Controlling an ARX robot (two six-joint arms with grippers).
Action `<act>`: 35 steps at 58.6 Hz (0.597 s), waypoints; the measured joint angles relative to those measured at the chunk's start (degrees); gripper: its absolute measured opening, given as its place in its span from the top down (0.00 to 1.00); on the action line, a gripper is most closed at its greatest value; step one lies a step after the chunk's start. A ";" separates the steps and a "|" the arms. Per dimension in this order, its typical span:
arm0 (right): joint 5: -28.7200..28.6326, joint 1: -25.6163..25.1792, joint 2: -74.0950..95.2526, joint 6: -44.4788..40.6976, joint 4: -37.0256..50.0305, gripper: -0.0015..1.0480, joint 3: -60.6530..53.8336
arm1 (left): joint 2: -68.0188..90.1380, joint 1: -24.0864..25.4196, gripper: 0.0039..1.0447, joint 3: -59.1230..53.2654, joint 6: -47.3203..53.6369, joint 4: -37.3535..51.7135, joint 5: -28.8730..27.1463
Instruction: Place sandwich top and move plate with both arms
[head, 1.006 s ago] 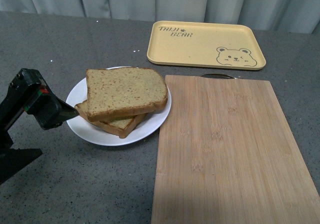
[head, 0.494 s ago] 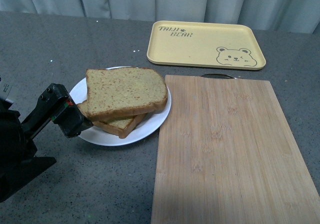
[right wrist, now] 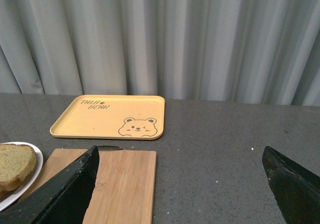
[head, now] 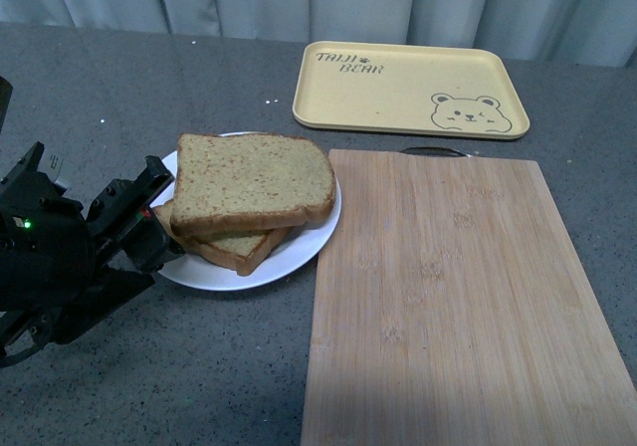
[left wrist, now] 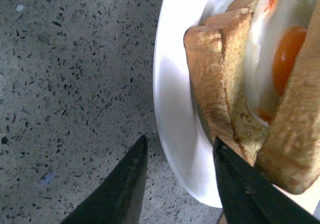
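Note:
My left gripper grabs the plate by its white rim (head: 175, 271) next, to move the sandwich onto the yellow bear tray (head: 408, 90).
The sandwich top (head: 254, 179), a tan speckled bread slice, lies on the lower slice on the white plate (head: 309, 242). In the left wrist view a fried egg (left wrist: 280, 59) shows between the two slices. My left gripper (head: 159, 217) is closing at the plate's left edge; in the left wrist view (left wrist: 180, 149) its jaws straddle the plate's rim (left wrist: 172, 114), one over the table, one over the plate against the lower slice. My right gripper (right wrist: 182, 156) is open and empty, held above the table; it does not show in the front view.
A bamboo cutting board (head: 453, 297) lies right of the plate, almost touching it. A yellow bear tray (head: 408, 88) sits behind the board. Grey curtains (right wrist: 160, 39) hang at the back. The table is grey speckled stone (head: 199, 366).
My left gripper has moved right and in toward the plate, from beside its left edge to straddling its rim. The plate has stayed in place. The sandwich stays stacked.

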 joint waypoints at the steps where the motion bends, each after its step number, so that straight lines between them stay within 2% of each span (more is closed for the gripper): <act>1: 0.00 0.00 0.00 0.00 0.00 0.09 0.00 | 0.28 0.00 0.65 0.26 -0.13 0.02 0.00; 10: 0.00 0.00 0.00 0.00 0.02 0.09 -0.02 | 1.88 0.13 0.87 1.33 -1.60 0.66 0.76; 15: 0.00 0.00 0.00 0.00 0.02 0.09 -0.02 | 2.10 0.52 0.95 2.08 -3.13 1.42 1.90; 26: 0.00 0.00 0.00 0.00 0.02 0.09 0.00 | 2.19 1.68 0.96 0.98 -6.60 6.08 4.76; 35: 0.00 0.00 0.00 -0.02 0.02 0.09 0.00 | 1.97 3.89 0.97 -3.23 -12.63 17.55 8.98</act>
